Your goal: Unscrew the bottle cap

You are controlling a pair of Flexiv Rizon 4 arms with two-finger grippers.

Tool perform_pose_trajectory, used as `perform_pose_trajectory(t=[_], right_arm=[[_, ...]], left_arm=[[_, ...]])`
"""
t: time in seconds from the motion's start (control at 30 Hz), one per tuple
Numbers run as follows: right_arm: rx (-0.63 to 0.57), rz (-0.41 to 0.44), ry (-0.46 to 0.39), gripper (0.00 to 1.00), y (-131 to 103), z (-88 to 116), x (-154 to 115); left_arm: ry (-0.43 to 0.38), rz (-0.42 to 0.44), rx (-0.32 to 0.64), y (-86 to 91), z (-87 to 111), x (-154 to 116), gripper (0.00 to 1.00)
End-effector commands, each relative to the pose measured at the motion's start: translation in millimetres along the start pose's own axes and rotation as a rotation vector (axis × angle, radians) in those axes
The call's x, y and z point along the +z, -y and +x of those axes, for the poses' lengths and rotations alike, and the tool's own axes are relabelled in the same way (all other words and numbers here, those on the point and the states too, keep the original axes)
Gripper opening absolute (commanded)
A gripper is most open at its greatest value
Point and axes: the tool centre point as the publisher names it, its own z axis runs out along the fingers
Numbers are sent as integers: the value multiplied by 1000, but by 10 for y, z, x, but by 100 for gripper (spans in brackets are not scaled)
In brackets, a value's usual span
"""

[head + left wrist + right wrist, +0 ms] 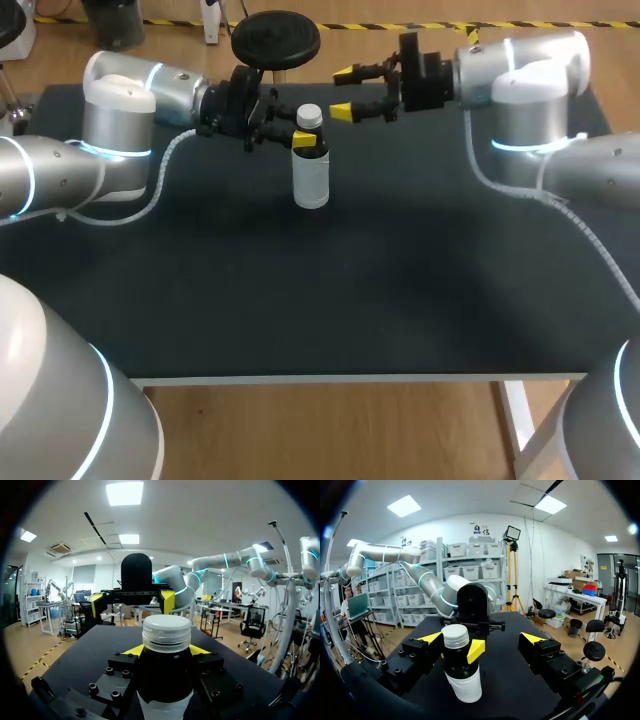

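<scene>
I need to unscrew the cap from the bottle's dark upper part (313, 148), so my right gripper should grab the cap's ribbed white side (309, 118) next.
A small bottle (310, 178) with a white label, dark upper part and white ribbed cap (310, 115) is held upright in the air above the black table, towards the back middle. My left gripper (300, 140) comes in from the left and is shut on the bottle's dark upper part just under the cap. In the left wrist view the cap (166, 632) rises between the yellow tips of my left gripper (166, 652). My right gripper (344, 92) hangs open just right of the cap, not touching it. In the right wrist view the bottle (461, 672) stands ahead of my right gripper (481, 639), nearer one finger.
The black tabletop (330, 290) spreads wide in front of the bottle, down to its front edge (360, 378). White cable hoses trail over the table from the left arm (150, 195) and the right arm (590, 240).
</scene>
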Motion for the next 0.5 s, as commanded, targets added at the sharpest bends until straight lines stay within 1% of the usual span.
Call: perform_pose_trajectory(t=[0.03, 0.5], right_arm=[[-1, 3, -1, 100, 6, 40, 46], [-4, -9, -13, 100, -9, 251, 188]], left_arm=[[-6, 2, 0, -11, -22, -7, 0], [-6, 2, 0, -11, -22, -7, 0]])
